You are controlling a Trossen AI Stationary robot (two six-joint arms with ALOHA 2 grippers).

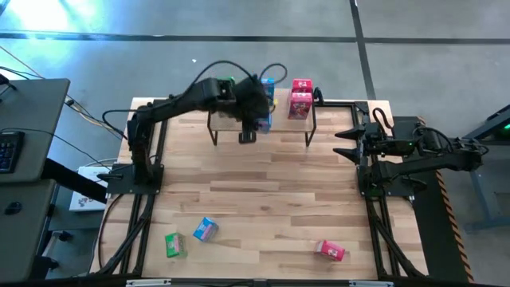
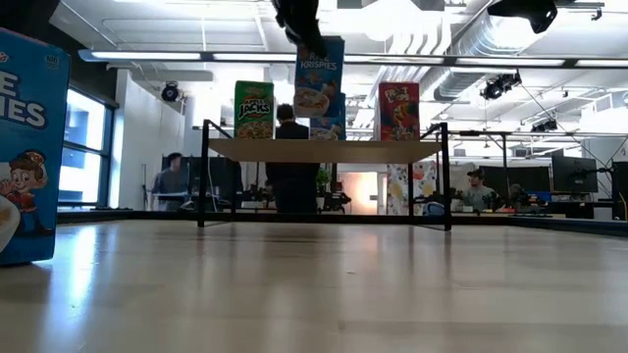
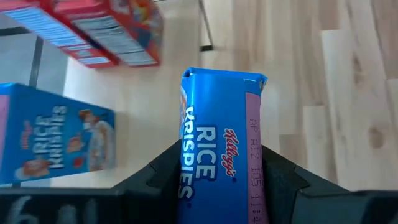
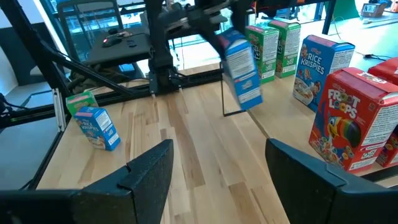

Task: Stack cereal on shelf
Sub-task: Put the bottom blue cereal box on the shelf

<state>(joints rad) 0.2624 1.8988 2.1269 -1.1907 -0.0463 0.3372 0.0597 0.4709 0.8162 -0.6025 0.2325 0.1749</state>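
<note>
The blue box's lower end is above the shelf plank. My left gripper should keep holding the box, move it about 9 cm toward the other blue box on the shelf and lower it about 2 cm until its lower end rests on the plank, and only then let go.
My left gripper hangs over the shelf's near edge, shut on a blue cereal box. Several boxes stand upright on the shelf plank: two green ones, another blue one and two red-pink ones. Three more boxes stand on the tabletop near its front edge: green, blue and red-pink. At the table's right edge my right gripper waits open, with nothing between its fingers. My left gripper pinches the blue box between its two fingers, at its upper end. The fingers slant down from above, one on each side of the box. The box hangs below them, slightly tilted, its lower end clear above the shelf plank.
The shelf stands on thin black legs at the table's far middle. The wooden tabletop between the shelf and the loose boxes is bare. Black frame rails run along both sides. People sit and stand in the room beyond.
</note>
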